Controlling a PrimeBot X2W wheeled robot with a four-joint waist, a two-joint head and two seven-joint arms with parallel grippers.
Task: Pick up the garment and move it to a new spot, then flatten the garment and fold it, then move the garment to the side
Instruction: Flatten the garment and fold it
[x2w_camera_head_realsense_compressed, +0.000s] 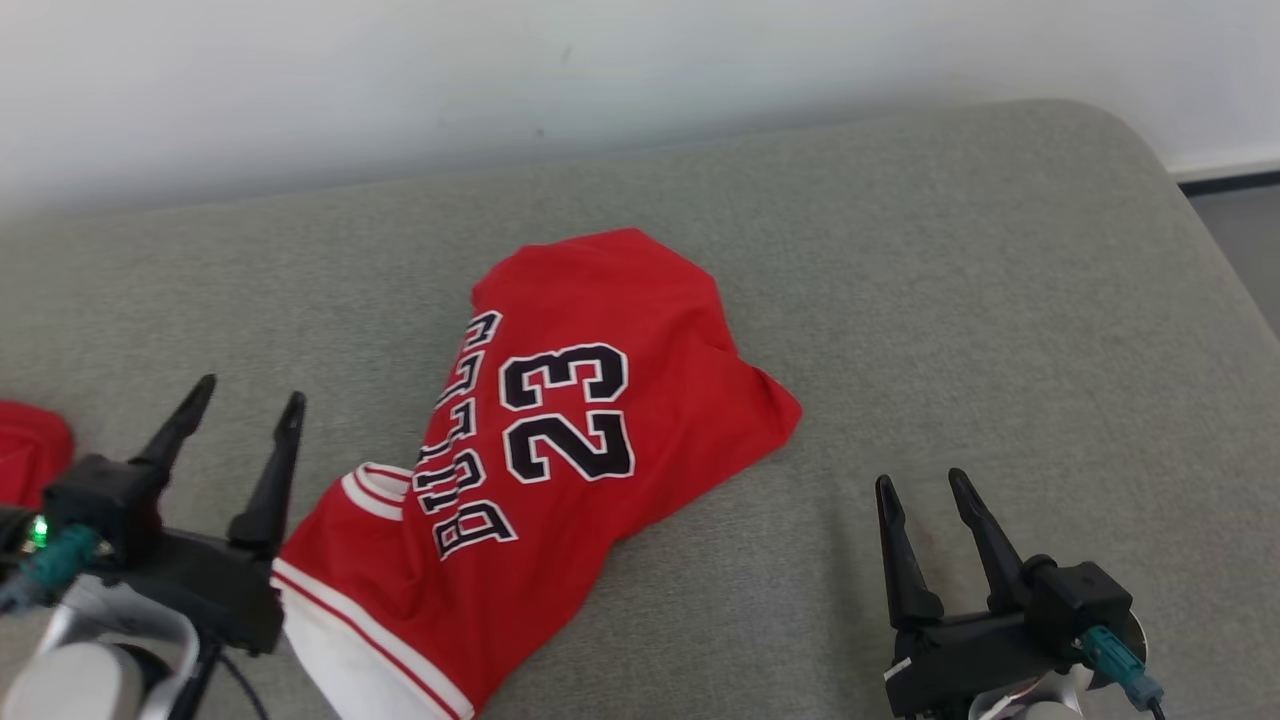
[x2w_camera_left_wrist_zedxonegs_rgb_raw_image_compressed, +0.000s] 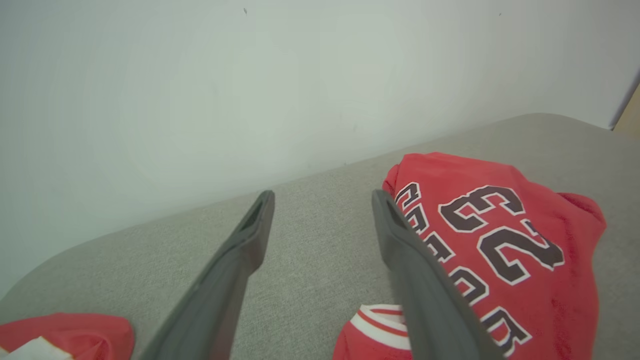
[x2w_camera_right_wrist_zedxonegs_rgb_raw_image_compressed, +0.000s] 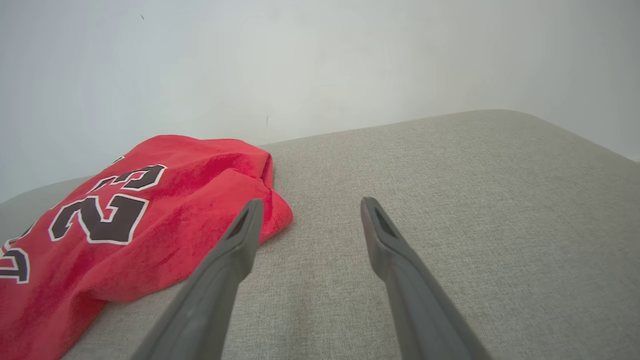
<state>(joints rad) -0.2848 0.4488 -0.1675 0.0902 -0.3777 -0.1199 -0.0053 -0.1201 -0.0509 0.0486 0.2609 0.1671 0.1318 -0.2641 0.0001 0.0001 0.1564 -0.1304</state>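
The red jersey (x2w_camera_head_realsense_compressed: 576, 360) needs to be flattened for folding, so my right gripper will next grab its plain red hem corner (x2w_camera_head_realsense_compressed: 785, 413).
A red jersey with black "23" and lettering, the garment (x2w_camera_head_realsense_compressed: 560, 440), lies rumpled on the grey cushion, its white-trimmed end toward the front edge. My left gripper (x2w_camera_head_realsense_compressed: 248, 398) stands open just left of it with nothing between its fingers; in the left wrist view the garment (x2w_camera_left_wrist_zedxonegs_rgb_raw_image_compressed: 505, 250) lies to the right of that gripper (x2w_camera_left_wrist_zedxonegs_rgb_raw_image_compressed: 322, 200). My right gripper (x2w_camera_head_realsense_compressed: 918, 484) stands open and empty on the bare cushion right of the garment. In the right wrist view the garment (x2w_camera_right_wrist_zedxonegs_rgb_raw_image_compressed: 125, 220) sits left of the open gripper (x2w_camera_right_wrist_zedxonegs_rgb_raw_image_compressed: 310, 202).
The grey cushion (x2w_camera_head_realsense_compressed: 1000, 300) runs back to a white wall (x2w_camera_head_realsense_compressed: 500, 70). Another red cloth (x2w_camera_head_realsense_compressed: 30, 450) lies at the far left edge, seen also as red cloth (x2w_camera_left_wrist_zedxonegs_rgb_raw_image_compressed: 65, 335) in the left wrist view. Floor (x2w_camera_head_realsense_compressed: 1240, 230) shows past the cushion's right corner.
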